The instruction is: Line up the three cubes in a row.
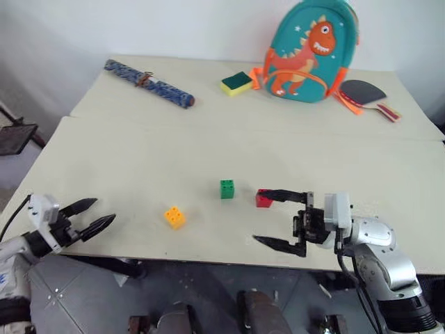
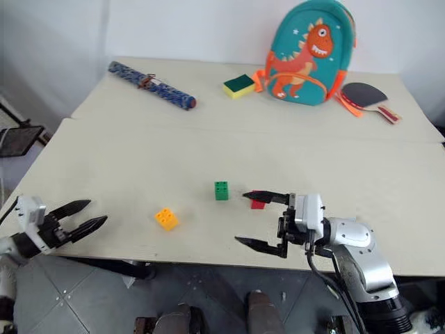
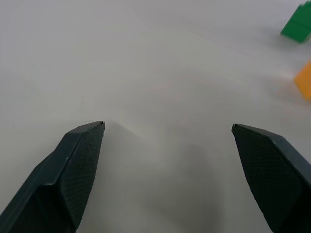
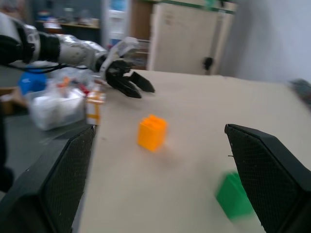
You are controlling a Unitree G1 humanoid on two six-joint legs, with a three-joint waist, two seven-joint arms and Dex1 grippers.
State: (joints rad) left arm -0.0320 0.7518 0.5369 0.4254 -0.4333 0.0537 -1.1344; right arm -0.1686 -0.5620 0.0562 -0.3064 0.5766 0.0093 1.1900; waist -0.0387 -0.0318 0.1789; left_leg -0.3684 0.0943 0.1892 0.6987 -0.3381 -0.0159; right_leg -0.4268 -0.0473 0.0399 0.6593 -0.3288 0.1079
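The left gripper grabs the yellow-orange cube [image 1: 174, 216] by its opposite sides next, to line it up beside the green cube [image 1: 227, 188].
Three cubes lie on the pale table [image 1: 139, 160] near its front edge. The yellow-orange cube [image 1: 174, 216] is on the left, the green cube [image 1: 227, 188] in the middle and the red cube [image 1: 263, 200] on the right. My right gripper [image 1: 256, 216] points left, open and empty. Its far finger crosses in front of the red cube, and I cannot tell whether they touch. My left gripper [image 1: 104, 211] hovers open and empty at the table's front left edge, well left of the yellow-orange cube. The right wrist view shows the yellow-orange cube [image 4: 152, 132], the green cube [image 4: 234, 195] and the left gripper [image 4: 131, 82] beyond them.
At the back of the table stand a teal dinosaur backpack [image 1: 309, 52], a yellow-and-green sponge [image 1: 237, 83], a rolled blue patterned bundle [image 1: 148, 83] and a table-tennis paddle [image 1: 365, 92]. A seam [image 1: 208, 129] runs across the table. Bags and clutter [image 4: 53, 104] sit beyond the table's left side.
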